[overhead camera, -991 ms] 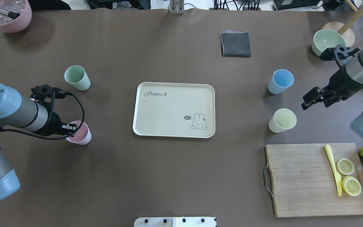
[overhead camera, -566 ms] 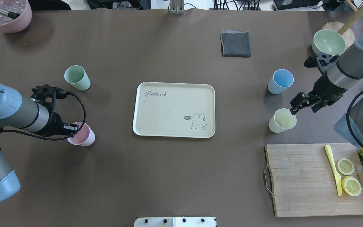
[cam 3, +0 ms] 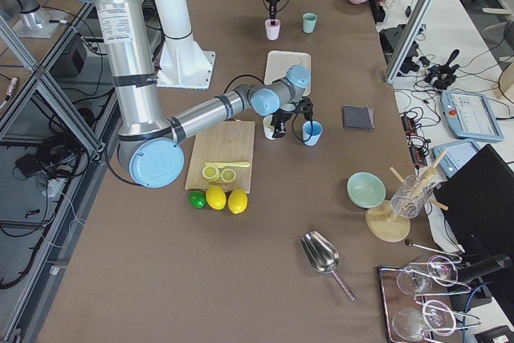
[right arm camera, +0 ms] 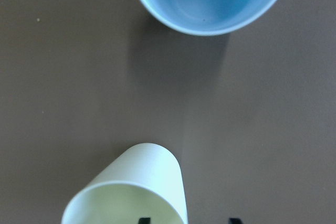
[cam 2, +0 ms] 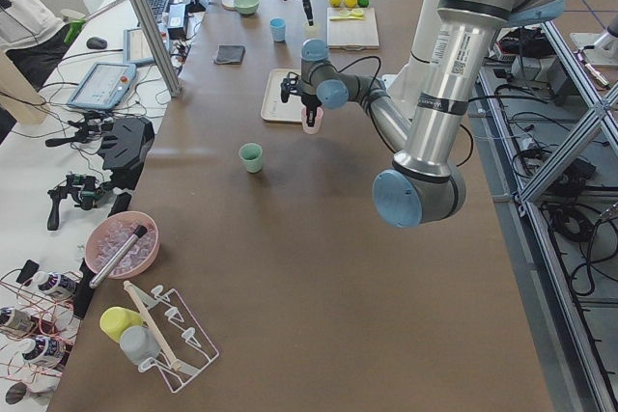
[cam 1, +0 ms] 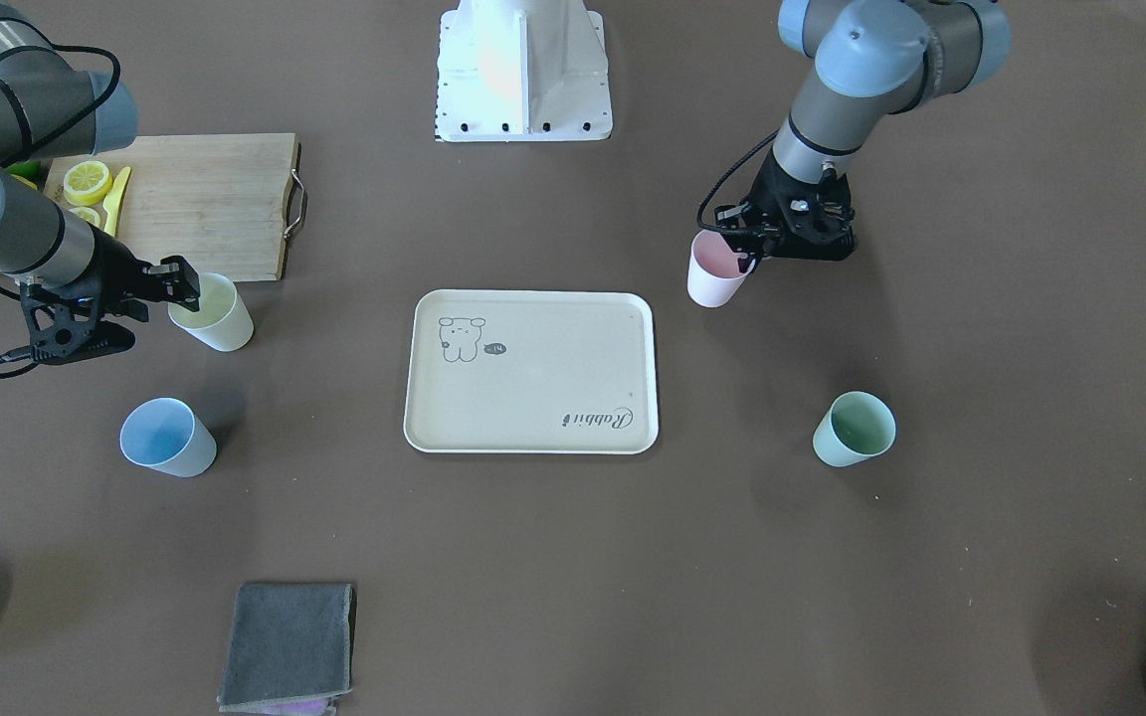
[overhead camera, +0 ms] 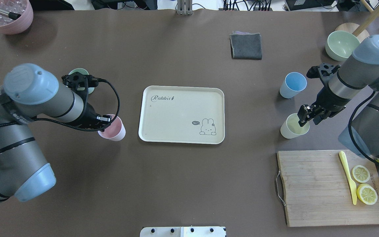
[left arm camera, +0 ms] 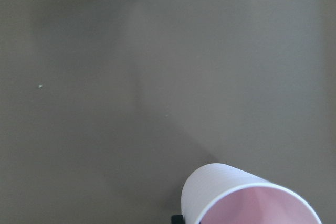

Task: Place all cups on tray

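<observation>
The yellow cup needs to go on the tray, so my right gripper will grab the cup by its rim (right arm camera: 176, 208) next.
The cream tray (overhead camera: 176, 108) lies mid-table and holds nothing. My left gripper (overhead camera: 105, 120) is shut on the rim of the pink cup (overhead camera: 113, 130), just off the tray's left edge; the cup also shows in the front view (cam 1: 717, 270) and the left wrist view (left arm camera: 236, 198). The mint green cup (overhead camera: 90, 89) stands behind that wrist, partly hidden. My right gripper (overhead camera: 303, 118) is open, its jaws astride the rim of the yellow cup (overhead camera: 293, 128), as the right wrist view (right arm camera: 142, 182) shows. The blue cup (overhead camera: 293, 85) stands just beyond it.
A wooden cutting board (overhead camera: 314, 187) with lemon halves and a yellow knife lies at the near right. A grey cloth (overhead camera: 246, 46) lies behind the tray. A green bowl (overhead camera: 342, 42) is at the far right, a pink bowl (overhead camera: 7, 16) at the far left.
My left arm has carried the pink cup to the right, up to the tray's left edge. My right gripper has moved in and down onto the yellow cup's rim.
</observation>
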`<state>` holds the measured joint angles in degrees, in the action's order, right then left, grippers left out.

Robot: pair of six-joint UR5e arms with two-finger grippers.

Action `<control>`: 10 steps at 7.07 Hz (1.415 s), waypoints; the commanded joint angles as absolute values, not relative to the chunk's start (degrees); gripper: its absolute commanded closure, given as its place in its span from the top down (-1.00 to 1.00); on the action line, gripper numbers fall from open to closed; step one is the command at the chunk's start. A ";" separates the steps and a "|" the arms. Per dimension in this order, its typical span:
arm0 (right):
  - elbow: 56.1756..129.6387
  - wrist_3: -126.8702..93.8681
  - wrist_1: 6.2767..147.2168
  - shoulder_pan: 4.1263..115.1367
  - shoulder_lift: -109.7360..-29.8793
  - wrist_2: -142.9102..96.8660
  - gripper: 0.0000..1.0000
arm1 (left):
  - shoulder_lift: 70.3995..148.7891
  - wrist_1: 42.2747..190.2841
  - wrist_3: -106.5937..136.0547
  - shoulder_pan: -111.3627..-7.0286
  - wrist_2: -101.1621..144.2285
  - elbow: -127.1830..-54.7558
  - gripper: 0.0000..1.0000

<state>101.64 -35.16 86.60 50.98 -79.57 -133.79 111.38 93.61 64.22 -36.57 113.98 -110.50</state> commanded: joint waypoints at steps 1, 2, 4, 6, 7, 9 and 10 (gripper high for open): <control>101.60 -35.24 86.57 50.63 -79.28 -133.77 -1.00 | 120.46 90.97 67.58 -35.43 113.65 -103.75 -1.00; 101.78 -35.33 86.57 50.54 -79.10 -133.94 -1.00 | 121.89 92.79 70.11 -33.33 113.47 -101.19 -1.00; 102.21 -37.95 86.66 50.54 -75.78 -134.47 -1.00 | 122.52 96.75 71.54 -32.35 113.38 -97.57 -1.00; 102.13 -44.95 86.75 49.75 -69.73 -134.65 -1.00 | 122.61 97.21 71.37 -32.34 113.29 -96.68 0.94; 101.61 -50.05 86.66 47.66 -66.39 -134.21 -1.00 | 122.78 97.12 71.19 -32.43 113.29 -97.03 0.95; 100.30 -56.83 86.66 44.05 -60.85 -131.59 -1.00 | 119.99 96.07 69.27 -37.92 115.21 -102.89 0.95; 97.59 -59.48 86.66 42.29 -57.17 -129.40 -1.00 | 118.40 96.15 64.30 -41.01 118.36 -103.35 0.96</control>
<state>100.06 -55.64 86.67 44.51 -61.46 -131.71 120.43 96.40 68.75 -37.01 115.31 -101.56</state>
